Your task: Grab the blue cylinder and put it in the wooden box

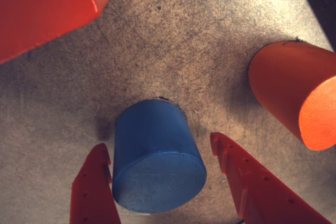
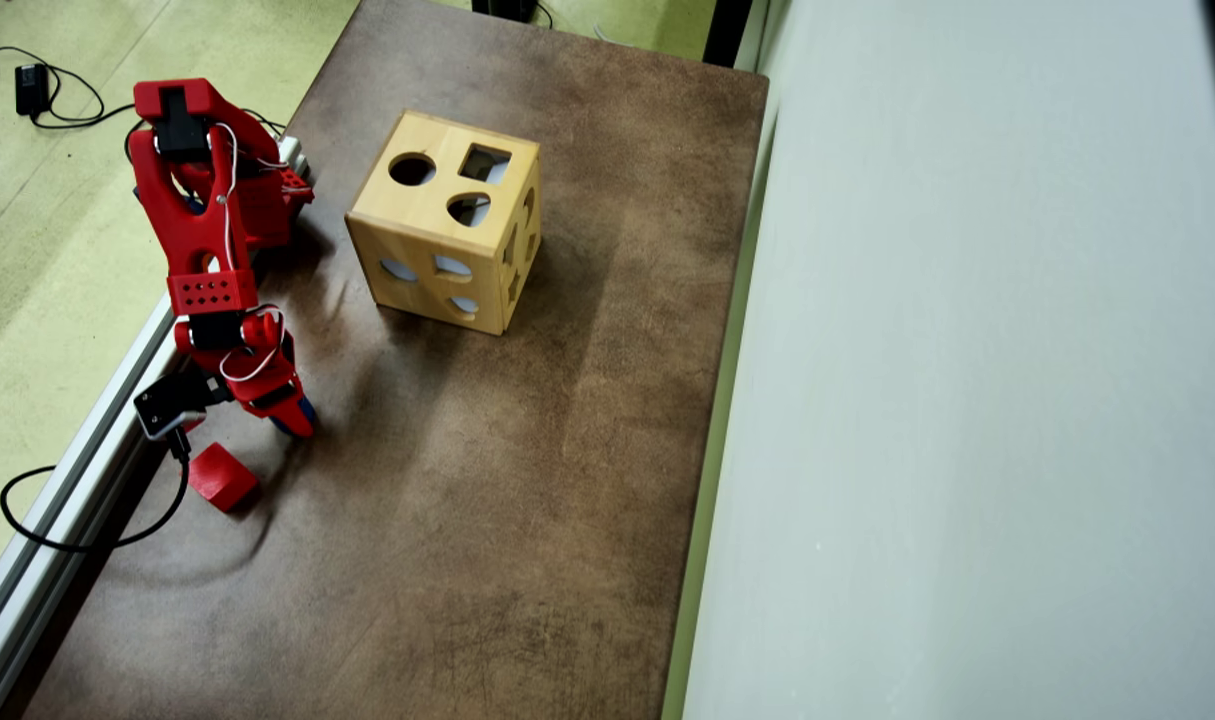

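Next, my gripper grips the cylinder by its curved side (image 1: 153,129), so that the blue cylinder (image 1: 157,166) fits into the wooden box.
The blue cylinder (image 1: 157,166) stands on the brown table, upright, between the two red fingers of my gripper (image 1: 157,142). The gripper is open. The left finger (image 1: 94,187) is close against the cylinder's side; the right finger (image 1: 252,182) stands clear of it. In the overhead view the gripper (image 2: 292,418) is low over the table near its left edge, and only a sliver of the blue cylinder (image 2: 308,408) shows beside it. The wooden box (image 2: 447,225), with cutouts in its top and sides, stands up and to the right of the gripper, well apart.
A red cube (image 2: 222,478) lies just below-left of the gripper; it also shows at the wrist view's top left (image 1: 42,9). An orange rounded block (image 1: 294,93) lies to the cylinder's right in the wrist view. A metal rail (image 2: 77,470) runs along the table's left edge.
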Tool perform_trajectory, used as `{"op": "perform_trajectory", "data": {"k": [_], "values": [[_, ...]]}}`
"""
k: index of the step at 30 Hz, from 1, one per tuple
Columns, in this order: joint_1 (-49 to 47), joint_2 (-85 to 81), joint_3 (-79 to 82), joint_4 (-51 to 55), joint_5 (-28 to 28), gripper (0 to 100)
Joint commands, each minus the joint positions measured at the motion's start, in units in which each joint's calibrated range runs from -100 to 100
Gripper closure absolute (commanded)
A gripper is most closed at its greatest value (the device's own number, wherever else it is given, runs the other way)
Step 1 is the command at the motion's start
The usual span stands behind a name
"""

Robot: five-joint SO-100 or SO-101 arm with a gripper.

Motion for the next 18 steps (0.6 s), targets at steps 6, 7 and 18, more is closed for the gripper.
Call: {"op": "perform_trajectory", "data": {"k": [6, 7, 18], "values": [[0.27, -1.35, -0.93, -0.1, -0.24, 70], [0.27, -1.35, -0.93, -0.1, -0.24, 70], [1.08, -1.43, -0.84, -0.1, -0.24, 70]]}}
